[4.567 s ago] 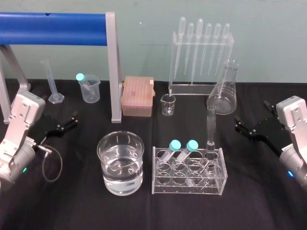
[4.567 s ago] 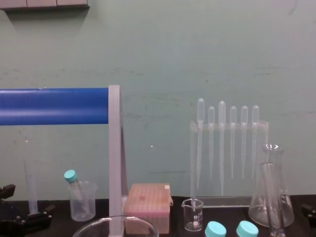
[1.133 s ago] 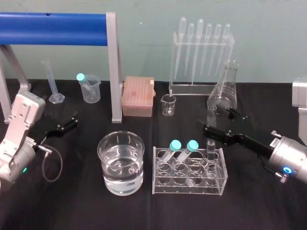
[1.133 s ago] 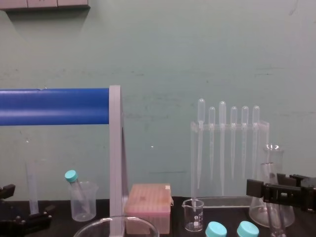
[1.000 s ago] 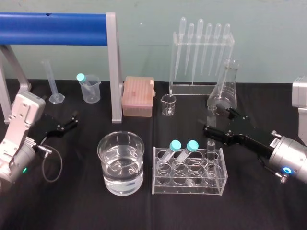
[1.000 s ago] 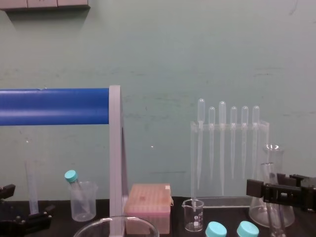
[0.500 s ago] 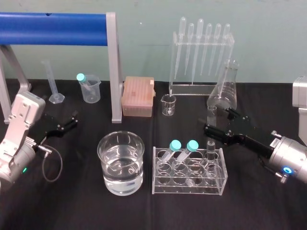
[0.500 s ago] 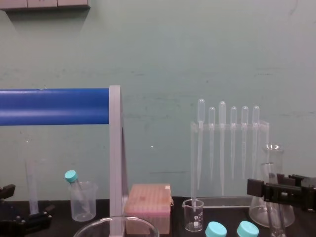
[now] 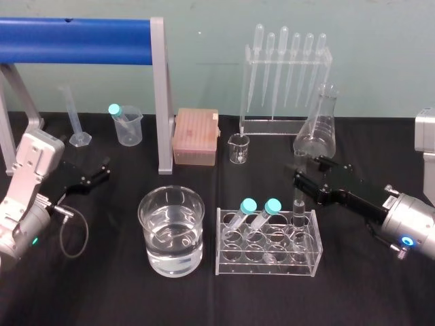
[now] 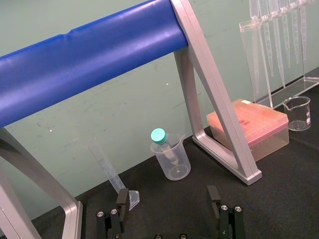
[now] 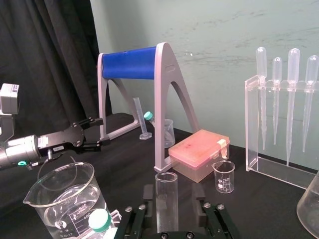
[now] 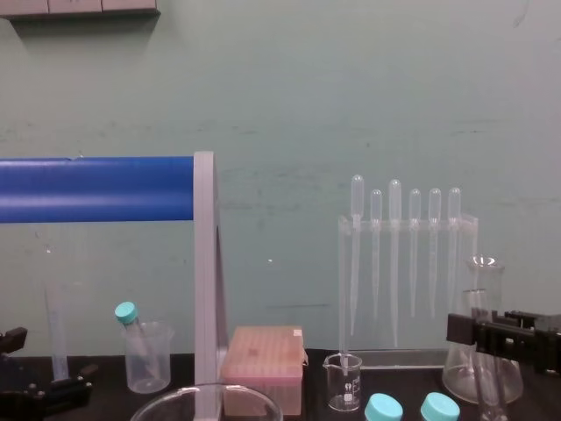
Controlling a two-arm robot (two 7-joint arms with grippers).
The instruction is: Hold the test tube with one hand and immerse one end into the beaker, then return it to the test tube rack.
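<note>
The clear rack surrounds the tube's lower end, so my right gripper should next grab the test tube by its upper part, where the glass is free.
The test tube stands upright in the far right slot of the clear test tube rack. My right gripper reaches in from the right at the tube's upper part. In the right wrist view the test tube rises between the fingers of the right gripper, which is open: one finger is close to the glass and the other leaves a small gap. The wide beaker, part full of clear liquid, stands left of the rack. My left gripper rests open at the table's left.
Two teal-capped tubes lean in the rack. Close behind my right gripper stands a conical flask. Further back are a dropper stand, a small beaker and a pink box. A blue roller frame is at the back left.
The right gripper's fingers have drawn in toward the test tube from a wide spread. The tube still stands in the rack. The left arm has not moved.
</note>
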